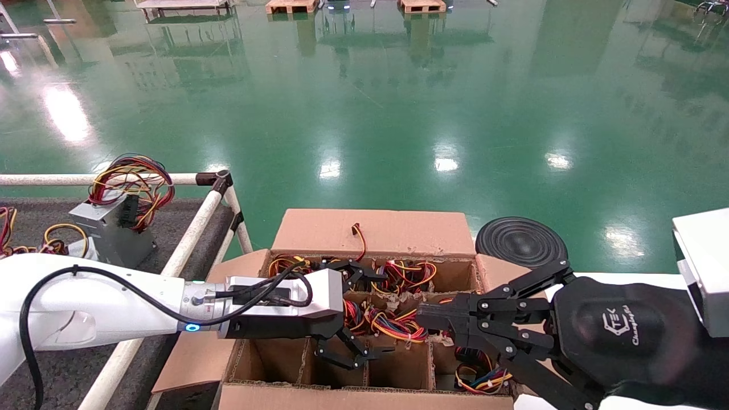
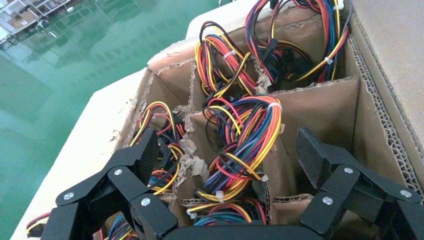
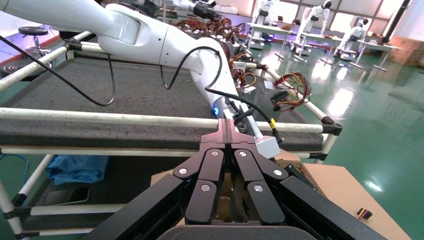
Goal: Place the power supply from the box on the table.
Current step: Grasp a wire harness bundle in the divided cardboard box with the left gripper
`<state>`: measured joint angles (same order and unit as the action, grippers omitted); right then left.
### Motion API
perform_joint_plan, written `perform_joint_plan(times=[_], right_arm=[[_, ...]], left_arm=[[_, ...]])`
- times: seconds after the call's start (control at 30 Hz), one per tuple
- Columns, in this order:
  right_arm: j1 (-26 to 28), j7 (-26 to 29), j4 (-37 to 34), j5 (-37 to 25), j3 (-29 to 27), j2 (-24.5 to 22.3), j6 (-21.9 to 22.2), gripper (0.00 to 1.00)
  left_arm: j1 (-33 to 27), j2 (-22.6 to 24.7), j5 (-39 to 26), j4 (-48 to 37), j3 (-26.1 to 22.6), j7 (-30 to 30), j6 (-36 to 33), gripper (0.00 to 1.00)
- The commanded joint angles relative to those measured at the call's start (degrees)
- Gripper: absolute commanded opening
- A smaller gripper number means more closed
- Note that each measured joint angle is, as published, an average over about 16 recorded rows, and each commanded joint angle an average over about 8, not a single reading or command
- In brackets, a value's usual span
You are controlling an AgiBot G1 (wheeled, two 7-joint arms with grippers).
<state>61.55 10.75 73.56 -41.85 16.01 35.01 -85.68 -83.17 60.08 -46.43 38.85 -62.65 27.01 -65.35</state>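
Note:
The power supply is closed in by the cardboard sides of the box, so next my left gripper will grab it by the tied wire bundle (image 1: 396, 325) (image 2: 245, 142) that stands up on top.
The box (image 1: 376, 232) stands open on a white stand beside the table (image 1: 40, 212), some of its cells full of coloured wire bundles (image 1: 394, 326) that hide the power supplies below. My left gripper (image 1: 367, 315) hovers open over the middle cells. In the left wrist view its fingers (image 2: 146, 155) straddle one tied bundle (image 2: 247, 142) without touching it. My right gripper (image 1: 426, 316) is shut and empty over the box's right side, its tip (image 3: 226, 134) pointing toward the table (image 3: 125, 90). One grey power supply (image 1: 109, 229) with looped wires stands on the table's far corner.
A white tube rail (image 1: 193, 228) runs between table and box. A black round disc (image 1: 521, 242) sits behind the box's right corner. More wires (image 1: 8, 229) lie at the table's left edge. A blue cloth (image 3: 75, 168) lies under the table. Glossy green floor lies beyond.

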Motion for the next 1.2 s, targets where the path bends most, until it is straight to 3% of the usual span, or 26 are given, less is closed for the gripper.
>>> perform_joint_plan(times=[0.03,1.2], right_arm=[[0.0,0.0,0.0,0.0,0.0,0.0,0.0,0.0],[0.0,0.0,0.0,0.0,0.0,0.0,0.0,0.0]], left_arm=[[0.0,0.2,0.1,-0.5,0.0,0.2,-0.2,0.0],[-0.5,2.3,1.7,-6.9,0.7,3.7,-3.6,0.0]])
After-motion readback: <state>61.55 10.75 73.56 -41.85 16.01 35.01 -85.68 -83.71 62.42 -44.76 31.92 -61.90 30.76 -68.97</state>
